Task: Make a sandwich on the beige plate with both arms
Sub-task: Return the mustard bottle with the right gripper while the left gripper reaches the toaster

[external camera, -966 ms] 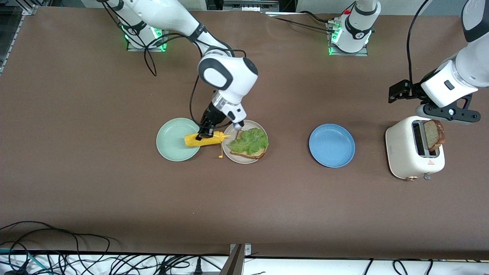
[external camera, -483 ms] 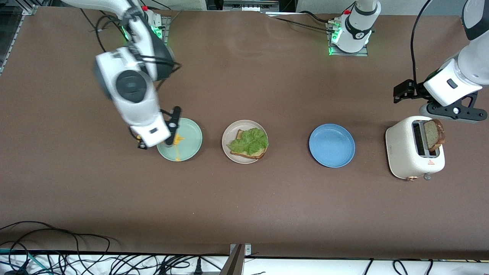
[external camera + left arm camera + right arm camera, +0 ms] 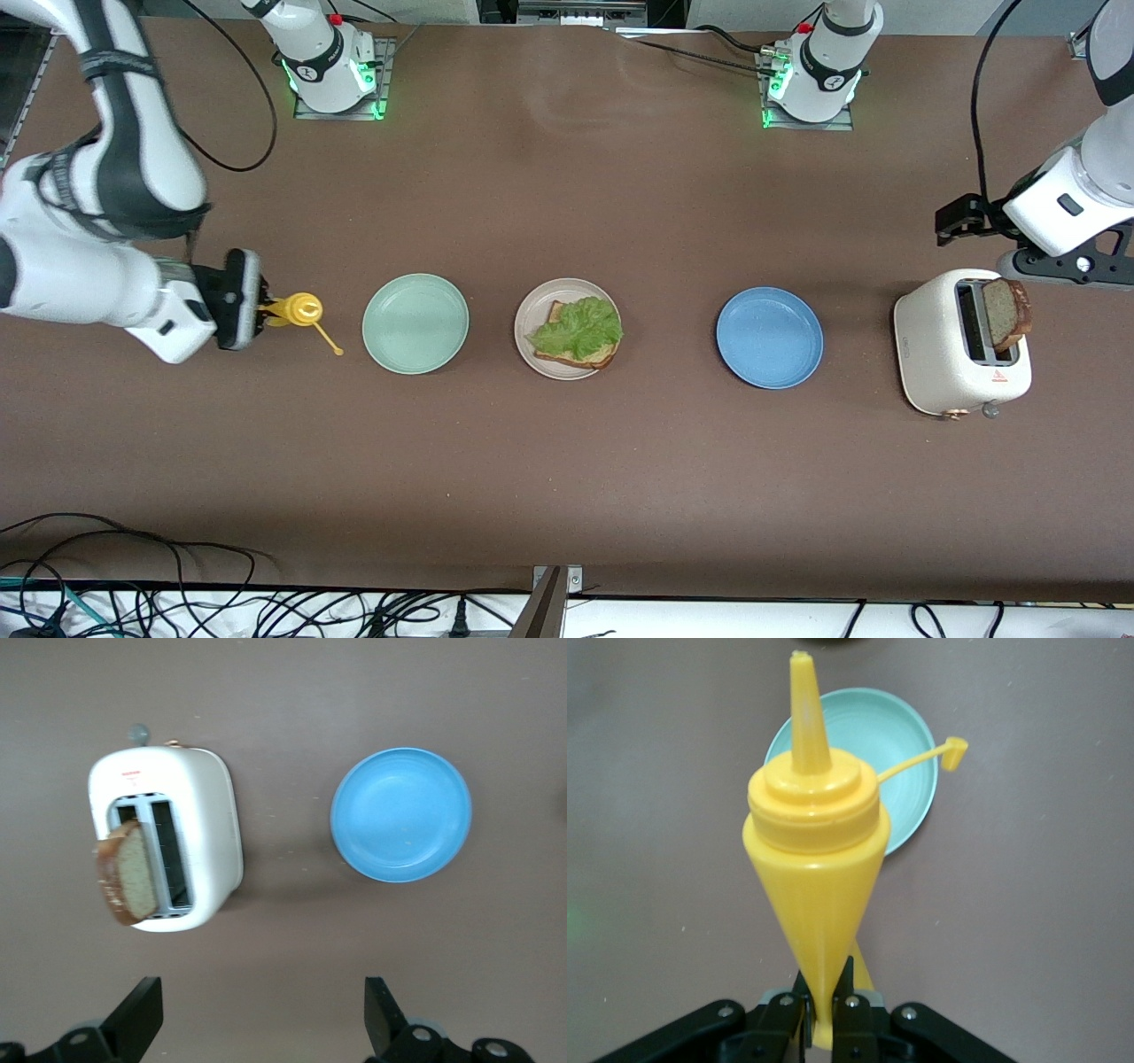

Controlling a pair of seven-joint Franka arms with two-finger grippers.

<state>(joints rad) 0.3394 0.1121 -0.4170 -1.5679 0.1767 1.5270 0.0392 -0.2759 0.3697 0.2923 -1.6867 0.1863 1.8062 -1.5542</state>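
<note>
My left gripper will next grab the bread slice by its crust edge outside the toaster, to top the lettuce on the beige plate (image 3: 529, 308).
The beige plate (image 3: 529, 308) holds one bread slice (image 3: 586, 359) with a green lettuce leaf (image 3: 578, 328) on top. A second bread slice (image 3: 1010, 315) stands up out of a white toaster (image 3: 943, 346); it also shows in the left wrist view (image 3: 128, 875). My right gripper (image 3: 263, 311) (image 3: 824, 979) is shut on the base of a yellow squeeze bottle (image 3: 297, 310) (image 3: 819, 859), held sideways over the table beside the mint-green plate. My left gripper (image 3: 1063, 264) (image 3: 263, 1028) is open and empty, over the table beside the toaster (image 3: 199, 815).
A mint-green plate (image 3: 415, 322) (image 3: 912, 762) lies empty between the bottle and the beige plate. A blue plate (image 3: 769, 337) (image 3: 401, 813) lies empty between the beige plate and the toaster. The bottle's cap (image 3: 954, 750) hangs open on its tether. Cables run along the table's near edge.
My right arm has carried the yellow bottle from beside the beige plate, across the mint-green plate, toward the right arm's end of the table. My left gripper has drifted slightly toward the left arm's end.
</note>
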